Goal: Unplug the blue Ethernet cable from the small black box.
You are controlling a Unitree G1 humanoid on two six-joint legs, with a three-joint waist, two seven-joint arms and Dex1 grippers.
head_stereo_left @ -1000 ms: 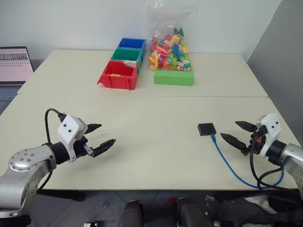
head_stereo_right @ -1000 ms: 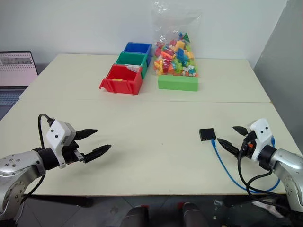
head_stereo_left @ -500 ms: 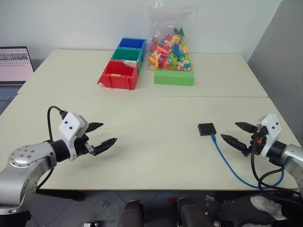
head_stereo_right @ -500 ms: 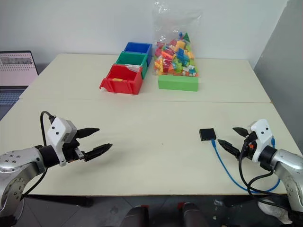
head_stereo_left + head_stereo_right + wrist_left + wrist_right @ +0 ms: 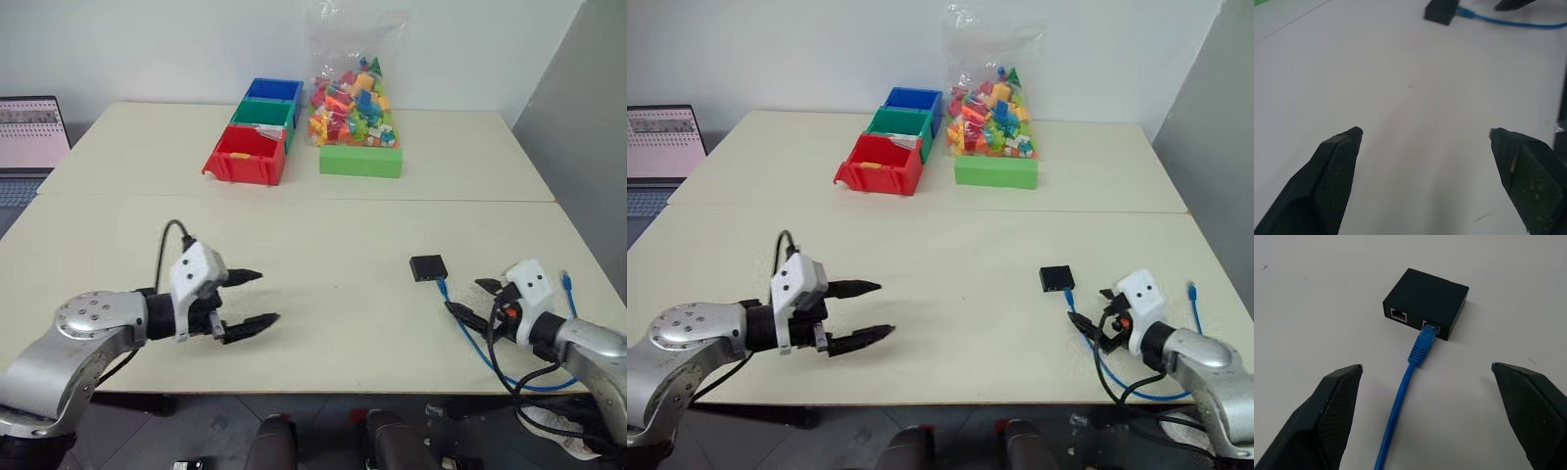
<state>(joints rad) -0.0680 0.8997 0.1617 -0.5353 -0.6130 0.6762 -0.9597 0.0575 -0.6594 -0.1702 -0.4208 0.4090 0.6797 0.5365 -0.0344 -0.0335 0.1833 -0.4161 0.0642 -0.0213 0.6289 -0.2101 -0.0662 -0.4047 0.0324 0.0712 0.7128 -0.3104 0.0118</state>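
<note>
The right gripper isn't ready to close yet: its fingers are above and short of the blue plug (image 5: 442,285), so they would miss if they closed now. It should first move about 4 cm toward the plug and about 2 cm down, then close on it.
The small black box (image 5: 428,266) lies flat on the cream table, right of centre. The blue Ethernet cable (image 5: 1409,378) is plugged into the right one of the box's two side ports, and the other port is empty. From there the cable runs toward the table's front edge and loops, with its free end (image 5: 565,278) lying near the right edge. My right gripper (image 5: 468,297) is open, low over the cable just behind the plug, one finger on each side of it. My left gripper (image 5: 266,297) is open and empty over bare table, far left of the box (image 5: 1441,10).
Red (image 5: 244,156), green (image 5: 263,114) and blue (image 5: 273,90) bins stand in a row at the back. Beside them are a green block (image 5: 360,161) and a bag of colourful toy bricks (image 5: 353,98). A laptop (image 5: 29,137) sits at the far left. A seam (image 5: 294,199) crosses the table.
My left gripper has swung right, toward the table's middle. My right gripper has dropped and shifted left, closer to the cable behind the plug. The cable's loop has stayed in place.
</note>
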